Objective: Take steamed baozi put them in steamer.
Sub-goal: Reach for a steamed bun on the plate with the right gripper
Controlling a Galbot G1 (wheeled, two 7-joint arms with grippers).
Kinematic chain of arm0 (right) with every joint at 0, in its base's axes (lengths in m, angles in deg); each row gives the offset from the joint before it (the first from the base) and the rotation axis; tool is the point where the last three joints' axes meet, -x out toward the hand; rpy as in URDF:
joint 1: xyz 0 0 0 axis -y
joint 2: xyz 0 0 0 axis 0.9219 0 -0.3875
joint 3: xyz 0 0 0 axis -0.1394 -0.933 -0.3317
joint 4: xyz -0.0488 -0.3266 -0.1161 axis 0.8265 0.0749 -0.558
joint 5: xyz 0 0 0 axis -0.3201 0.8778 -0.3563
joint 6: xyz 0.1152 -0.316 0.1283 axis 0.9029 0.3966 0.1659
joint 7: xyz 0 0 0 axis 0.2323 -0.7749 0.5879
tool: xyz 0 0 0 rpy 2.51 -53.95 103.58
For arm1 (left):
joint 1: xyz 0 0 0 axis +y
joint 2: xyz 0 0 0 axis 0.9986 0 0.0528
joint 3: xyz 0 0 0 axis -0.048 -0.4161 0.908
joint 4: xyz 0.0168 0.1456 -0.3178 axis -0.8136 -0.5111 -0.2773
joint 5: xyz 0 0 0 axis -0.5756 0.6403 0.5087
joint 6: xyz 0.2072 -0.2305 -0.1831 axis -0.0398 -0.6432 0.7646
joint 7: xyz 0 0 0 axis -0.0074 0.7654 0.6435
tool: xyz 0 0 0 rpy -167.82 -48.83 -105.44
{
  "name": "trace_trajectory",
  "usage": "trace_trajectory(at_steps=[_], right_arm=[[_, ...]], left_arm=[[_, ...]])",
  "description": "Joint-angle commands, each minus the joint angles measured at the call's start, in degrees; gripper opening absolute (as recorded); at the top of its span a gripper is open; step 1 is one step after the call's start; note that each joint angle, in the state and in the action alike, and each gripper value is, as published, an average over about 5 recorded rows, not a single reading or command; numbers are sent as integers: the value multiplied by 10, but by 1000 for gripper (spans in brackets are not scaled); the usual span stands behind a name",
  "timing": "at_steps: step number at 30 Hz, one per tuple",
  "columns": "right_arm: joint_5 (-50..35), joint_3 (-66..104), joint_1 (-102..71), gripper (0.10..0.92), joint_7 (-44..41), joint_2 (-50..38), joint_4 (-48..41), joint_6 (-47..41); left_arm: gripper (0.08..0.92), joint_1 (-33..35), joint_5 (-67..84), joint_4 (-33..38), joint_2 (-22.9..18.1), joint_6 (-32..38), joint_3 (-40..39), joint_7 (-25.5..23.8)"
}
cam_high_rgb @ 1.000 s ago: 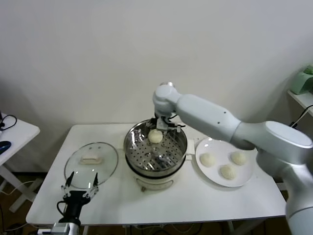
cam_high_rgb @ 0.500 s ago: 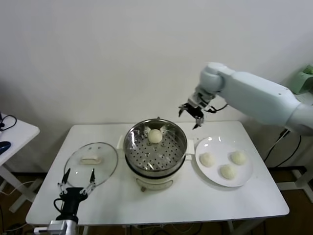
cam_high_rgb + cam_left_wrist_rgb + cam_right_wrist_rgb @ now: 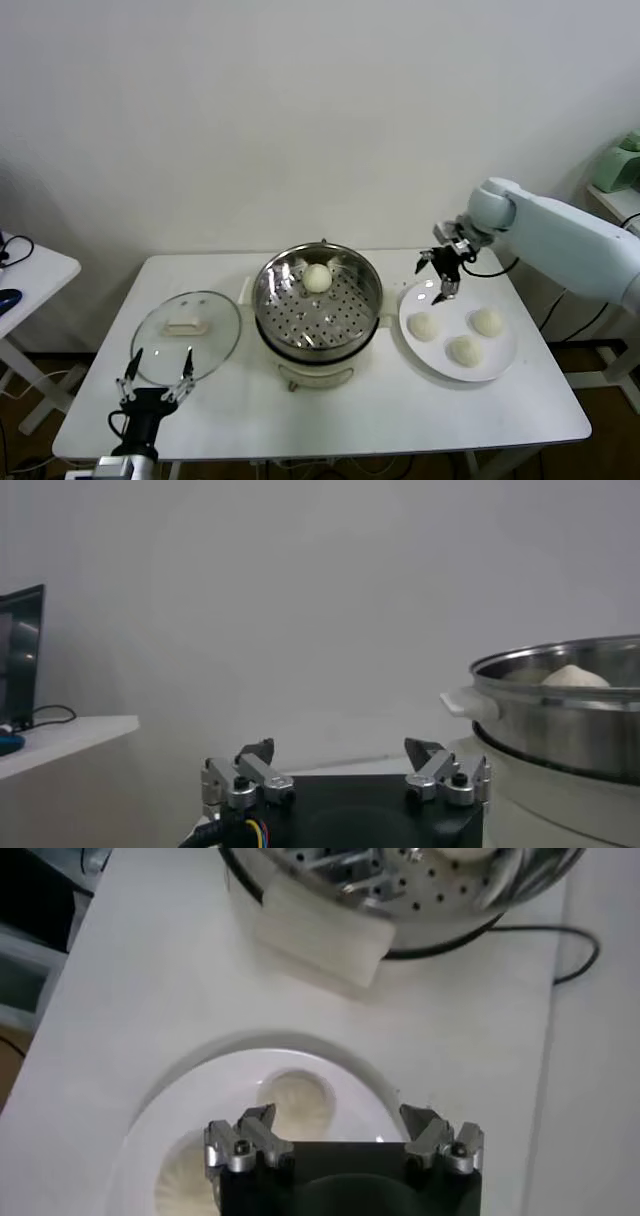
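My right gripper grabs the baozi [image 3: 422, 326] at the plate's rim nearest the steamer by its rounded sides next, to fill the steamer [image 3: 318, 308].
The shiny steel steamer [image 3: 318, 308] stands mid-table with one cream-white baozi [image 3: 317, 278] on its perforated tray, at the back. Three more baozi [image 3: 423, 326] [image 3: 488, 321] [image 3: 465, 350] lie on a flat white plate [image 3: 504, 363] to its right. My right gripper [image 3: 441, 274] is open and empty, hovering above the plate's back-left edge. In the right wrist view the plate [image 3: 345, 1068] and a baozi [image 3: 298, 1101] lie below the open gripper [image 3: 338, 1119], with the steamer [image 3: 400, 893] farther off. My left gripper [image 3: 156, 375] is open and parked at the table's front-left edge.
A round glass lid [image 3: 187, 334] with a white handle lies left of the steamer. A white side table [image 3: 25, 272] stands at the far left. The left wrist view shows the steamer's wall [image 3: 560, 715] to one side and a bare wall behind.
My right gripper has left the steamer, where one baozi now lies, risen, then swung right and down to above the plate's back-left edge. The left arm has stayed put.
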Motion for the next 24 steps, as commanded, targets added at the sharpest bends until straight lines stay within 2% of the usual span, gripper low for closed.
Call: trace_trajectory(at_steps=[1,12,24], right_arm=[[32,45,-101,823,4,-2,-53,-18],[73,100,-148,823,31,27,-108,9],[77,117,-152,823,43,68,-142,15]], left_arm=[[823,3,5,-4,1,6,0,-7],[823,0,5,-15,1,6,-3,-6],[823,0,5,-23,1,8,-3,-5]])
